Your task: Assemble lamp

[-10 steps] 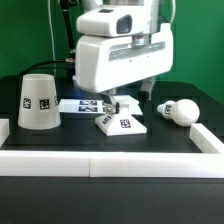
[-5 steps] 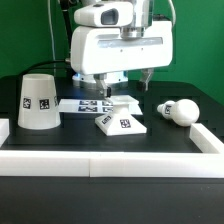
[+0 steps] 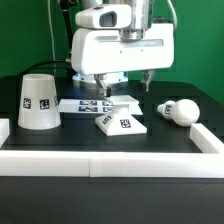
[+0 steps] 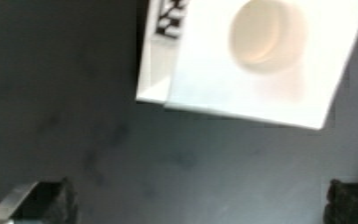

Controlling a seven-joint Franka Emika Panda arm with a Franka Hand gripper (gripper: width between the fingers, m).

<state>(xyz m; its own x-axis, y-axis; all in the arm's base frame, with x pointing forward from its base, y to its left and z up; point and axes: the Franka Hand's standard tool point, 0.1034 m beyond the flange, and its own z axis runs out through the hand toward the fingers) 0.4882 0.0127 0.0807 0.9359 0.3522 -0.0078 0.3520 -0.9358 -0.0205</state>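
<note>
The lamp base is still beyond my fingers, with bare table showing between them, so my gripper needs to move down about 3 cm and about 2 cm toward the lamp base before it closes on it.
The flat square lamp base (image 3: 122, 119) lies on the black table, its round socket facing up. In the wrist view the base (image 4: 247, 70) lies ahead of the fingers. My gripper (image 3: 126, 80) hangs above the base, open and empty. Its two fingertips (image 4: 34, 200) stand far apart at the edges of the wrist view, with bare table between them. The round bulb (image 3: 180, 110) lies on its side at the exterior view's right. The tapered shade (image 3: 37, 101) stands mouth down at the exterior view's left.
The marker board (image 3: 85, 105) lies flat behind the base, between it and the shade. A low white wall (image 3: 110, 160) runs along the table's front and turns up both sides.
My gripper has risen from just over the base to well above it, mostly in the first half second. The base, bulb and shade have not moved.
</note>
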